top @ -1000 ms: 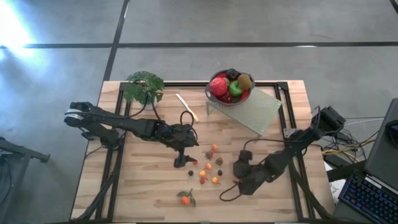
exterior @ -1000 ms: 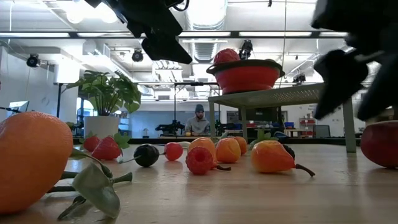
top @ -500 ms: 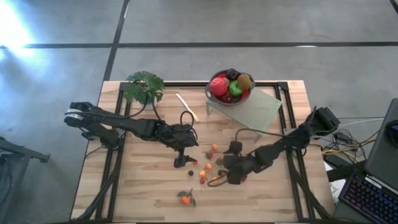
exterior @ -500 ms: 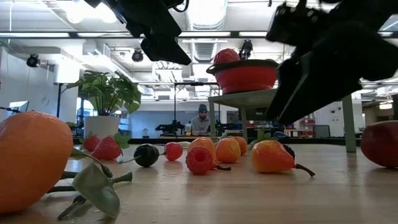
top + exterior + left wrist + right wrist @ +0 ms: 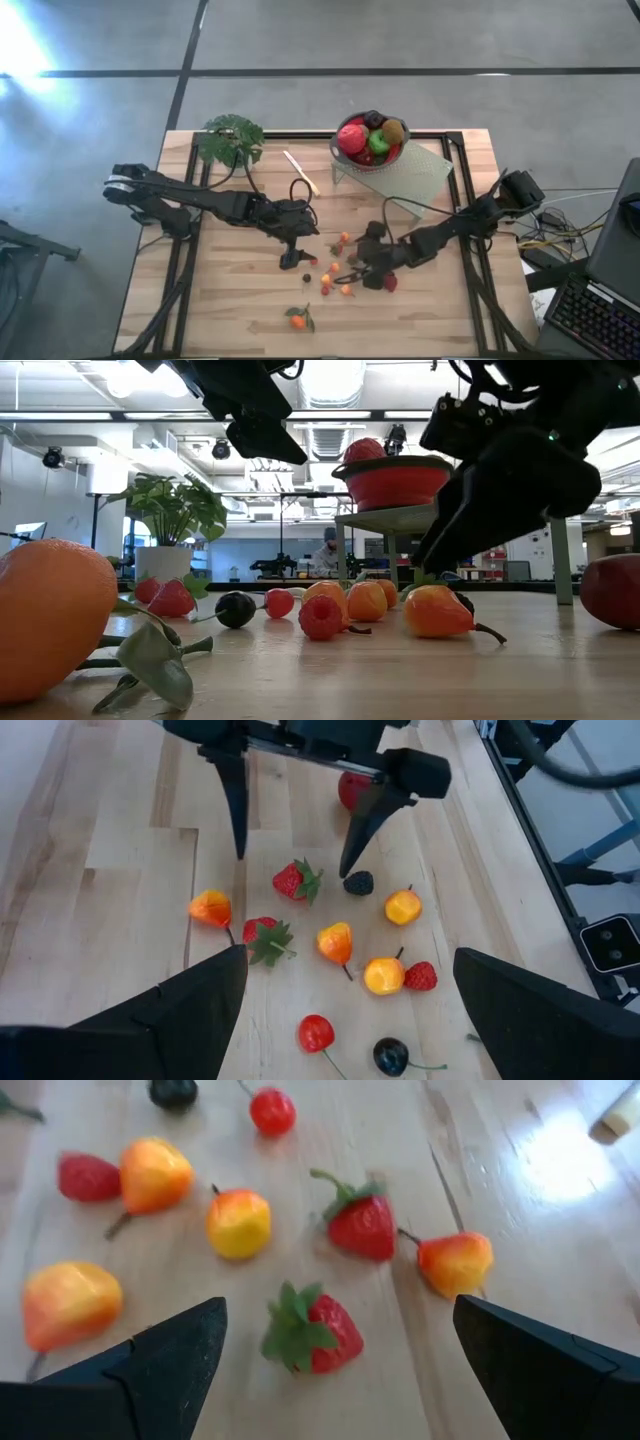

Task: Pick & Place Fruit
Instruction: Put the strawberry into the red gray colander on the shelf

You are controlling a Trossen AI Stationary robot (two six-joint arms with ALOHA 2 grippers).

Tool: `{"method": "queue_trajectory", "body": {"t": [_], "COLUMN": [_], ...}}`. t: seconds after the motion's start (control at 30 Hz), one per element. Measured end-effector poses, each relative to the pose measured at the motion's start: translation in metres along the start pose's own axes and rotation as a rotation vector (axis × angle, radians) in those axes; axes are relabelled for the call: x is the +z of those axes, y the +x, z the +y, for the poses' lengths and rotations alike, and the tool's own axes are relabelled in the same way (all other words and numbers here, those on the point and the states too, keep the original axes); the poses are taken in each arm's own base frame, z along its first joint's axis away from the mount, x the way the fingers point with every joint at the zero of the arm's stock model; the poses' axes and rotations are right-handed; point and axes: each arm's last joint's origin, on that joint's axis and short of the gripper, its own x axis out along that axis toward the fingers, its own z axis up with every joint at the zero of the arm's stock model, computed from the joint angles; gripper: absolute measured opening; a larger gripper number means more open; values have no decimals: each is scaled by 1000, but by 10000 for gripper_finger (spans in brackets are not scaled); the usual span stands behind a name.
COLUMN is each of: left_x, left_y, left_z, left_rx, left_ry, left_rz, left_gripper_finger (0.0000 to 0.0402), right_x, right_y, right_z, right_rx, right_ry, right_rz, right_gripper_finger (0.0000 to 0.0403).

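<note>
My right gripper should next take hold of the strawberry with the curved stem by its red body below the leaves, to add it to the bowl (image 5: 370, 140).
Small fruit pieces (image 5: 335, 265) lie loose on the wooden table: strawberries, orange and yellow berries, a cherry and dark berries. My right gripper (image 5: 340, 1305) is open and tilted down low over this cluster. Its fingers stand on either side of one strawberry (image 5: 315, 1330) without touching it. A second strawberry (image 5: 360, 1220) lies just beyond. My left gripper (image 5: 350, 960) hangs open higher up, on the cluster's left side (image 5: 293, 248). A leafy tangerine (image 5: 298, 320) rests nearer the front edge. A red piece (image 5: 390, 283) lies beside my right gripper.
A bowl (image 5: 372, 140) holding larger fruit stands on a green perforated stand (image 5: 415, 175) at the back. A potted plant (image 5: 230, 138) is at the back left, with a pale knife (image 5: 300, 172) beside it. Black rails (image 5: 190, 250) run along both table sides.
My right gripper has moved toward the table's left edge and slightly down, from the open wood at the right to just over the small fruit cluster, tipping further forward. It stays open. The fruit has not moved.
</note>
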Motion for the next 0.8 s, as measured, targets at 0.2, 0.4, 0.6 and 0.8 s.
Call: {"method": "queue_trajectory", "body": {"t": [0.2,0.4,0.6,0.8], "left_x": [0,0,0,0], "left_y": [0,0,0,0], "left_z": [0,0,0,0], "left_rx": [0,0,0,0], "left_ry": [0,-3,-4,-4], "left_rz": [0,0,1,0], "left_gripper_finger": [360,360,360,360], "right_x": [-8,-20,-19,-18], "right_y": [6,24,35,34], "right_z": [-5,-5,1,2], "right_rx": [-2,-23,-33,-4], "right_ry": [21,7,11,8], "right_rz": [-21,20,18,30], "right_gripper_finger": [384,384,369,282]}}
